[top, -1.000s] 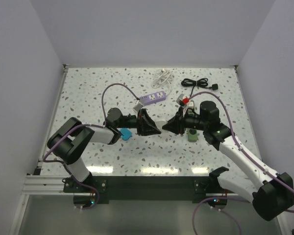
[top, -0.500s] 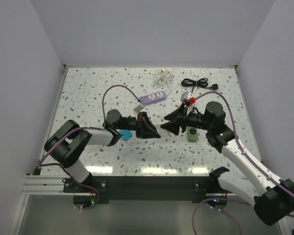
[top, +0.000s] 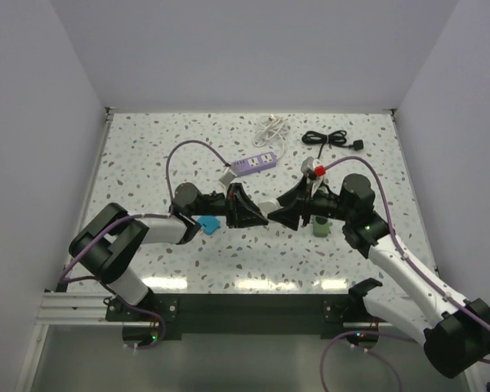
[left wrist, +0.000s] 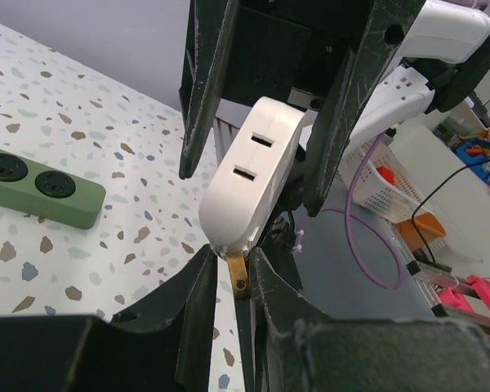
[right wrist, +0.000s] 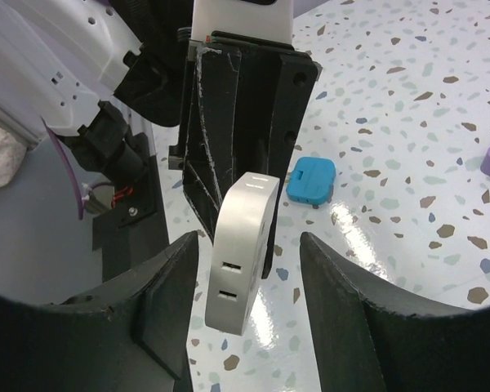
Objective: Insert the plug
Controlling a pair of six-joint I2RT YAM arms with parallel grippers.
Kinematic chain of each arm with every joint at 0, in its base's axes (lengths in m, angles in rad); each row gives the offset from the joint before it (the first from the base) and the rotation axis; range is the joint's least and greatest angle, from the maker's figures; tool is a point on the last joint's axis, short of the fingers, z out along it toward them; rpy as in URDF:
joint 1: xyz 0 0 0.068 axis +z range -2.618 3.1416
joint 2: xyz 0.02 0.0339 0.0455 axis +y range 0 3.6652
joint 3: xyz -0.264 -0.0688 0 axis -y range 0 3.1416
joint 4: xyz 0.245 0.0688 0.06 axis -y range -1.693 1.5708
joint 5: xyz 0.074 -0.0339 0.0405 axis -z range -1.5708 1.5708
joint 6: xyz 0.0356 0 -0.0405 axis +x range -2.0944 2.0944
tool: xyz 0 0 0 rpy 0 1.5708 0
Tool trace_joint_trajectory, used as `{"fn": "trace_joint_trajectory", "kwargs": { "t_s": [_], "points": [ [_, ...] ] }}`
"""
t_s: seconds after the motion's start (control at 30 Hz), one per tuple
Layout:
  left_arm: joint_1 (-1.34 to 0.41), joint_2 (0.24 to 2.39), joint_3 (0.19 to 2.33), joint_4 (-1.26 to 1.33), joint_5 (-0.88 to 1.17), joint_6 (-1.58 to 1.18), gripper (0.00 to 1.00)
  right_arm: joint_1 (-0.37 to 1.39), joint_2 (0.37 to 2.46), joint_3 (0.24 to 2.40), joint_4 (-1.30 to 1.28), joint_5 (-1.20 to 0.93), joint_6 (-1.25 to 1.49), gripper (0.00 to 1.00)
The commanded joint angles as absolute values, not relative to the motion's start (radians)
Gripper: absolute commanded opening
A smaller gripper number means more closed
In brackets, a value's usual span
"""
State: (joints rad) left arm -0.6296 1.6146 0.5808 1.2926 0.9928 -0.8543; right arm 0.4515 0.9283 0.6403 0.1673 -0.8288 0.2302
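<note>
The white plug [top: 269,207] is ready for my right gripper to close on it, because the gripper's fingers reach past the plug's slots.
The white plug [left wrist: 253,175] hangs in the air above the table's middle [top: 268,204]. My left gripper [left wrist: 238,273] is shut on its brass prong end, with one prong showing between the fingers. My right gripper [right wrist: 249,278] faces it from the right, open, one finger on each side of the plug [right wrist: 241,249] with a gap on both sides. In the top view the two grippers [top: 257,214] [top: 282,209] meet tip to tip. The purple power strip [top: 256,162] lies behind them on the table.
A green power strip [top: 319,226] lies under the right wrist, and a blue block [top: 209,223] beside the left arm. A black cable [top: 331,139] and a white cable [top: 269,126] lie at the back. A red piece is fixed to the right arm's wrist.
The right gripper has opened and let go of the white plug. The left gripper has closed fully on the plug's prong end. The right arm drew back slightly, then came close again.
</note>
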Motion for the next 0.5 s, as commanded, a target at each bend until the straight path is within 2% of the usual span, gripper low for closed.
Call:
{"fn": "trace_joint_trajectory", "kwargs": {
  "t_s": [0.0, 0.17, 0.27, 0.3, 0.4, 0.47],
  "points": [
    [-0.63, 1.574, 0.624, 1.83, 0.977, -0.859, 0.0, 0.453, 0.927, 0.641, 0.239, -0.859, 0.252, 0.56],
    [-0.63, 1.575, 0.629, 1.847, 0.979, -0.87, 0.0, 0.454, 0.953, 0.638, 0.268, -0.884, 0.259, 0.49],
    [-0.63, 1.58, 0.632, 1.896, 0.992, -0.899, 0.0, 0.459, 0.986, 0.647, 0.273, -0.9, 0.261, 0.37],
    [-0.63, 1.577, 0.634, 1.896, 1.002, -0.899, 0.0, 0.459, 0.994, 0.649, 0.276, -0.905, 0.262, 0.26],
    [-0.63, 1.557, 0.623, 1.896, 1.011, -0.893, 0.0, 0.456, 1.009, 0.65, 0.298, -0.916, 0.273, 0.03],
    [-0.63, 1.536, 0.614, 1.894, 1.015, -0.884, 0.0, 0.457, 1.008, 0.647, 0.307, -0.92, 0.276, 0.0]
  ]
}}
